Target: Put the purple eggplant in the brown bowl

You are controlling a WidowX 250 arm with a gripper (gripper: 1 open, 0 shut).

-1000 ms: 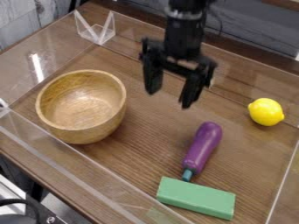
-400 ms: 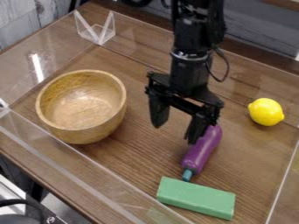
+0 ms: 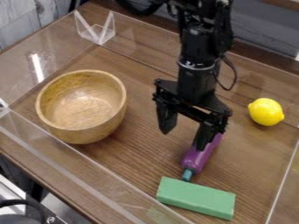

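One finger covers the eggplant's far end (image 3: 212, 140) and wooden table shows beside the other, so closing now would miss. My gripper should lower about 4 cm and move about 3 cm toward the eggplant's middle before closing on the eggplant.
The purple eggplant (image 3: 198, 156) lies on the wooden table, right of centre, its teal stem end pointing toward the front. My gripper (image 3: 188, 131) hangs open just above the eggplant's far end, one finger (image 3: 169, 119) to its left and the other finger (image 3: 211, 138) covering its tip. Nothing is held between the jaws. The brown bowl (image 3: 80, 106) stands on the left side of the table, upright and holding nothing, well apart from the gripper.
A yellow lemon (image 3: 267, 111) rests at the right. A flat green block (image 3: 195, 198) lies near the front edge, just below the eggplant. A clear plastic wall (image 3: 70, 166) rings the table, and a clear stand (image 3: 94, 27) sits at the back left.
The gripper has moved forward, rightward and down, from above the table's middle to just over the eggplant's far end. Its jaws stayed open. The objects have not moved.
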